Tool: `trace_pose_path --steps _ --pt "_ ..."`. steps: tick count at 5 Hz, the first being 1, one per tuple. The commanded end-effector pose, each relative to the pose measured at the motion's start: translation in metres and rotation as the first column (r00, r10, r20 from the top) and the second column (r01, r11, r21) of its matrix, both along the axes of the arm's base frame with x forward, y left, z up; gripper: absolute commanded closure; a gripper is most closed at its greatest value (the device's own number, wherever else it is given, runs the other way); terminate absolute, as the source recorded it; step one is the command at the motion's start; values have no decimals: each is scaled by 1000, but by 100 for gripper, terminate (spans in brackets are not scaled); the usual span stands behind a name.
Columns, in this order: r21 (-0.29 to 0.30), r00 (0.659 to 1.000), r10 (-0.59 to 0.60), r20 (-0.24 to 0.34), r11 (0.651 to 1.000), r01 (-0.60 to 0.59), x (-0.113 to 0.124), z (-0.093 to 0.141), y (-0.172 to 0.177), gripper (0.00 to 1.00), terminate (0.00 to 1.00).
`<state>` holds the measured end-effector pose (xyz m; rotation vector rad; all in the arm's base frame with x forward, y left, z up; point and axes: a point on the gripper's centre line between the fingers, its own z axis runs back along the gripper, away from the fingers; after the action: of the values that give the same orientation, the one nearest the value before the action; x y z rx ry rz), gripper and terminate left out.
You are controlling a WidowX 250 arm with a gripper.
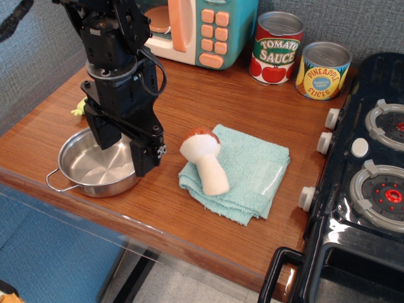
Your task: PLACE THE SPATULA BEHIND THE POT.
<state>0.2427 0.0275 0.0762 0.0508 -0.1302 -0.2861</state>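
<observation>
I will grab the spatula by its yellow-green handle (79,108) with my gripper next. Then I will place the spatula behind the pot (85,169).
The shallow steel pot (85,169) sits at the table's front left, one wire loop handle pointing to the front left. My black gripper (124,149) hangs over the pot's far right rim, pointing down. Its two fingers stand apart with nothing between them, so it looks open. Only a small yellow-green piece of the spatula (79,108) shows, on the table just behind the pot and left of the arm. The arm hides the rest of it, and its silver head is not visible.
A toy mushroom (205,158) lies on a folded teal cloth (252,170) right of the pot. A toy microwave (196,28) and two cans, tomato sauce (276,49) and pineapple slices (323,71), stand at the back. A black toy stove (372,177) fills the right.
</observation>
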Motion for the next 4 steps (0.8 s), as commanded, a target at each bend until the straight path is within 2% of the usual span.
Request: trace_pose_path --steps 1,2,4 --pt "0 1000 0 0 1000 0 0 0 0 0 0" --pt "4 997 79 26 997 -79 14 7 33 0 0" --pt "25 964 237 116 970 -242 45 26 123 0 0"
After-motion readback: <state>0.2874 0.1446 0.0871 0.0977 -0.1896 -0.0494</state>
